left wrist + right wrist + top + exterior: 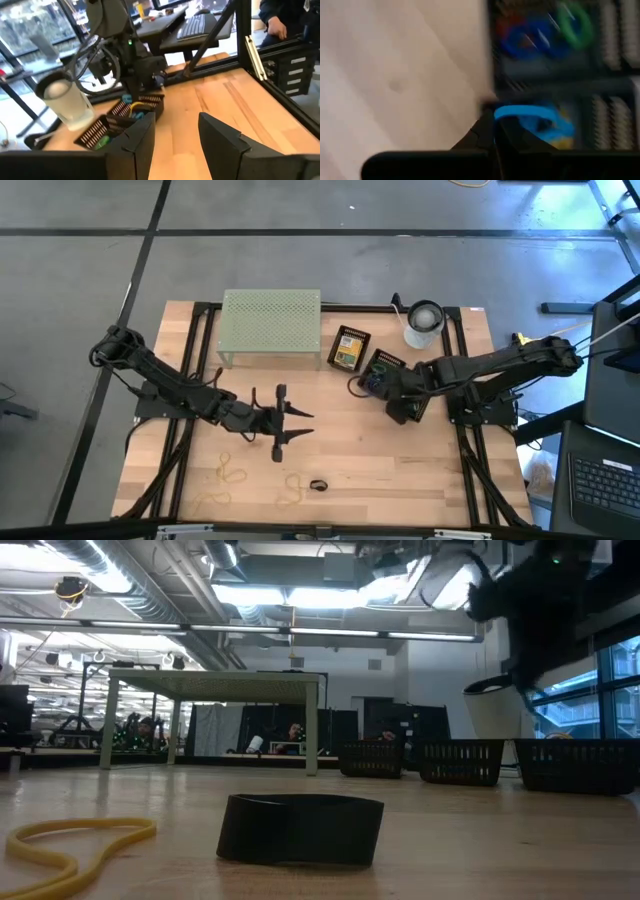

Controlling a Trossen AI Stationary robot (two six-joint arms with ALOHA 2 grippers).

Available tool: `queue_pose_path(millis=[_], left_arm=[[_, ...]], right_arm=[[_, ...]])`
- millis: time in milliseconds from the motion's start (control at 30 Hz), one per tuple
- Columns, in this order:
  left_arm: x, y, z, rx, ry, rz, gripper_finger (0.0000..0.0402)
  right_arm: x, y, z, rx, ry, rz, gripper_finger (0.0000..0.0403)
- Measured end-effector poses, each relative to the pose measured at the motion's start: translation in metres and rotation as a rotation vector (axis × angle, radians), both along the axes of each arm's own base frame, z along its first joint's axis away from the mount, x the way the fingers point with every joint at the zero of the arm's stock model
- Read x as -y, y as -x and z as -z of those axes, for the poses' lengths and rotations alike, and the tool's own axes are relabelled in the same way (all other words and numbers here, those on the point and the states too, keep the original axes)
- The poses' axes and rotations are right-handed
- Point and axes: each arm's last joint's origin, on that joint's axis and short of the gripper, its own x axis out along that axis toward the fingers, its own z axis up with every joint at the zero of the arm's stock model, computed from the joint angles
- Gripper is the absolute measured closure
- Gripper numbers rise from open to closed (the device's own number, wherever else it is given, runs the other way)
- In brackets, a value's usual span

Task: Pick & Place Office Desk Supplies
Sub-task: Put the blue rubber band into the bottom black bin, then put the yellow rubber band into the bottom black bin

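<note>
The blue rubber band is over the bottom black tray's rim, so my right gripper should stay closed on it until the band is farther inward.
Three black mesh trays stand at the table's far middle. One holds a yellow item, another holds blue, green and red coiled key rings. My right gripper hangs shut beside that second tray, with a blue rubber band at its fingertips. My left gripper is open at the table's middle, with nothing between its fingers. Tan rubber bands and a black band lie flat near the front edge. My right gripper pinches one end of the blue rubber band's loop between its two shut fingertips, which point steeply down. The loop's other end reaches out from the fingertips over a black tray. Whether it touches the tray I cannot tell.
A pale green perforated rack stands at the far edge, left of the trays. A white cup stands to their right. In the low view the black band and a tan band lie close to the camera.
</note>
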Motion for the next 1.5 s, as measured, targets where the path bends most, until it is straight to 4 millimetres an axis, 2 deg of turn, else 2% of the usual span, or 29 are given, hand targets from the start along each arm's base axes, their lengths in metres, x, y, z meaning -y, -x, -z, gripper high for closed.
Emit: queue_pose_path(millis=[167,333,500,900,1033,1200,1333,1500], left_arm=[[0.000,0.000,0.003,-0.024,0.027,-0.008,0.0256],[0.000,0.000,0.003,-0.024,0.031,-0.008,0.0256],[0.000,0.001,0.004,-0.032,0.079,-0.017,0.0256],[0.012,0.012,0.020,-0.184,0.209,-0.028,0.0256],[0.019,0.025,0.034,-0.336,0.260,-0.041,0.0256],[0.026,0.044,0.053,-0.623,0.396,-0.010,0.0256],[0.029,0.060,0.063,-0.885,0.540,-0.004,0.0256],[0.036,0.083,0.071,-1.171,0.602,0.013,0.0256]], right_arm=[[0.004,0.015,0.003,-0.147,0.071,0.075,0.0398],[0.008,0.020,0.004,-0.188,0.162,0.131,0.0397],[0.010,0.020,0.004,-0.192,0.145,0.143,0.0387],[0.010,0.023,0.004,-0.231,0.128,0.139,0.0265],[0.010,0.023,0.004,-0.230,0.128,0.140,0.0219],[0.010,0.023,0.004,-0.230,0.128,0.141,0.0172],[0.010,0.023,0.004,-0.230,0.127,0.141,0.0150],[0.010,0.023,0.004,-0.229,0.127,0.141,0.0140]])
